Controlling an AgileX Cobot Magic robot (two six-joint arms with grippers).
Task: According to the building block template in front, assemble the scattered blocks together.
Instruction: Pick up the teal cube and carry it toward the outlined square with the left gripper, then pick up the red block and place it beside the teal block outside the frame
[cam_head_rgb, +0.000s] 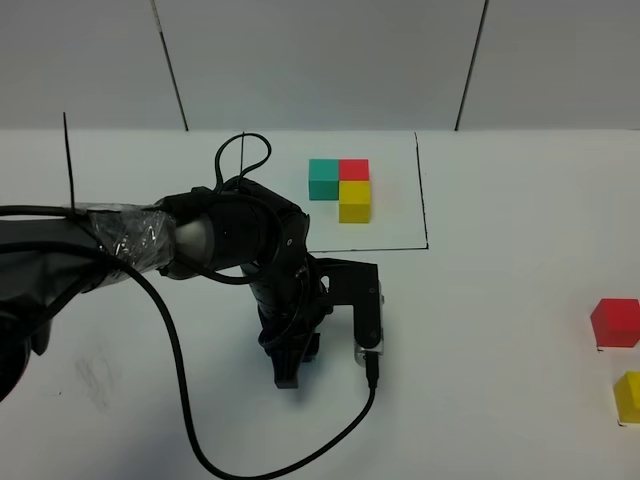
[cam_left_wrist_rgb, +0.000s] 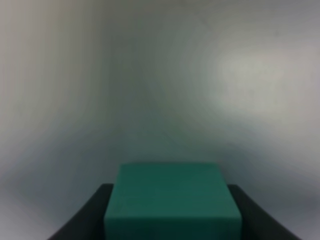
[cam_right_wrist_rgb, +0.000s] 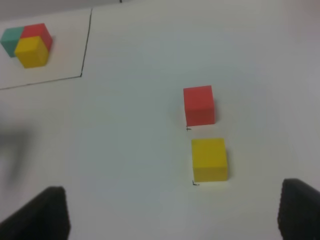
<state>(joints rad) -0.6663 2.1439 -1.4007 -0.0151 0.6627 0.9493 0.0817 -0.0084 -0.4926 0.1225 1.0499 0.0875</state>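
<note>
The teal cube's lower edge (cam_left_wrist_rgb: 169, 163) meets the table in front of the template, so the robot's left gripper needs to open now.
The template (cam_head_rgb: 340, 188) is a teal, red and yellow L-group inside a thin black outline at the back; it also shows in the right wrist view (cam_right_wrist_rgb: 27, 42). My left gripper (cam_head_rgb: 292, 368) points down at the table in front of the template, shut on the teal cube (cam_left_wrist_rgb: 172, 202), which sits between its dark fingers (cam_left_wrist_rgb: 85, 222). The arm hides that cube in the high view. The red cube (cam_head_rgb: 615, 322) (cam_right_wrist_rgb: 199, 105) and yellow cube (cam_head_rgb: 629, 395) (cam_right_wrist_rgb: 209, 159) lie one behind the other at the far right. My right gripper (cam_right_wrist_rgb: 170, 220) is open above the table, near them.
The black outline's right side (cam_head_rgb: 422, 190) runs from the back towards the front and its left side (cam_head_rgb: 66, 150) is just left of the L-group, partly hidden by the arm. The left arm's black cable (cam_head_rgb: 180, 400) loops across the white table in front.
</note>
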